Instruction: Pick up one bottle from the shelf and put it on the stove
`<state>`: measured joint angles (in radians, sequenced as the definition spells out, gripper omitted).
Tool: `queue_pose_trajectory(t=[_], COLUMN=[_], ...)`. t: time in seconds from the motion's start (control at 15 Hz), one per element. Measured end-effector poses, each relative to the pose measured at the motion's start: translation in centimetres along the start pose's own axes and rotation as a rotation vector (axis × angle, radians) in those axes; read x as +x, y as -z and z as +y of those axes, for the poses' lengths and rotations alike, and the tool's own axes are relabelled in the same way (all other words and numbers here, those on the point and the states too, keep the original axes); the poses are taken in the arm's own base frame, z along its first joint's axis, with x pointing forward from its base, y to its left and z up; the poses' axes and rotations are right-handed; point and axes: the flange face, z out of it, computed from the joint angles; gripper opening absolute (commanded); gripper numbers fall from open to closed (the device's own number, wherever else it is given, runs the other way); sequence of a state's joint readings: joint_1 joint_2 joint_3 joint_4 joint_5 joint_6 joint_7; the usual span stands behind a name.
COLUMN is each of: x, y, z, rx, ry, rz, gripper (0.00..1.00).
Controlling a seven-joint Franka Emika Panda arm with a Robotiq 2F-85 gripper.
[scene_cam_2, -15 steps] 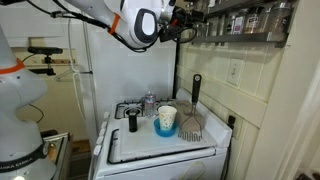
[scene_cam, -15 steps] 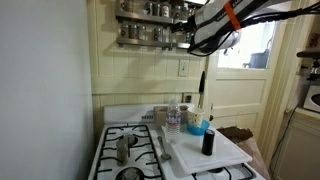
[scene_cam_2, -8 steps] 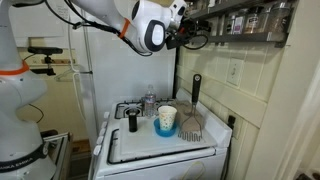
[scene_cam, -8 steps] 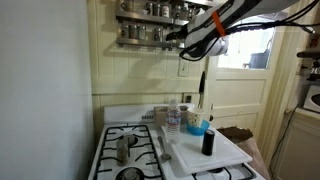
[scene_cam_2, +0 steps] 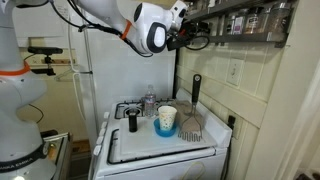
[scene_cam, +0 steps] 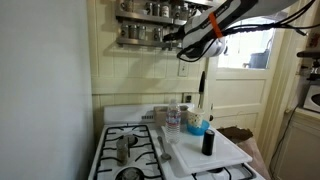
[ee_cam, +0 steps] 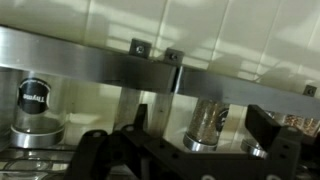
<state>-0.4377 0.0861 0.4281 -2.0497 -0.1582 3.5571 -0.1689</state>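
The jar is still beyond my fingers, which stop short of having it between them, behind the shelf's bar. My gripper isn't ready to close yet and needs to move about 7 cm outward toward the jar first, then close on it.
The shelf [scene_cam: 145,27] [scene_cam_2: 250,20] is a two-tier wall rack lined with small dark-and-silver spice jars. My gripper [scene_cam: 178,38] [scene_cam_2: 196,34] is up at the end of its lower tier. In the wrist view the open gripper [ee_cam: 203,135] has its two dark fingers still short of a jar of light-brown spice [ee_cam: 207,122], which shows beyond the gap between them. Another jar [ee_cam: 36,112] stands to the left behind the rail. The stove [scene_cam: 125,133] [scene_cam_2: 127,107], white with black grates, is far below.
A white board [scene_cam: 215,155] [scene_cam_2: 150,148] lies over part of the stove and holds a black bottle [scene_cam: 208,142], a blue bowl [scene_cam: 196,127] and a clear water bottle [scene_cam: 174,120]. A black-handled potato masher stands near the wall. A glass spice jar [scene_cam: 123,150] sits on a burner.
The arm has swung in toward the end of the shelf's lower tier over the first half second, then stayed almost still.
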Motion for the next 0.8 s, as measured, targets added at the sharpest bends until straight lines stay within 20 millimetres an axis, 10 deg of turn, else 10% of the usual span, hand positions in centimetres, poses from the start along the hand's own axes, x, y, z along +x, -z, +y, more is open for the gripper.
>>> queue_pose_trajectory(t=[0.8], x=[0.8], y=[-2.8], z=[-2.0], rx=[0.01], ry=[-0.004], rz=[0.091], gripper=[1.0])
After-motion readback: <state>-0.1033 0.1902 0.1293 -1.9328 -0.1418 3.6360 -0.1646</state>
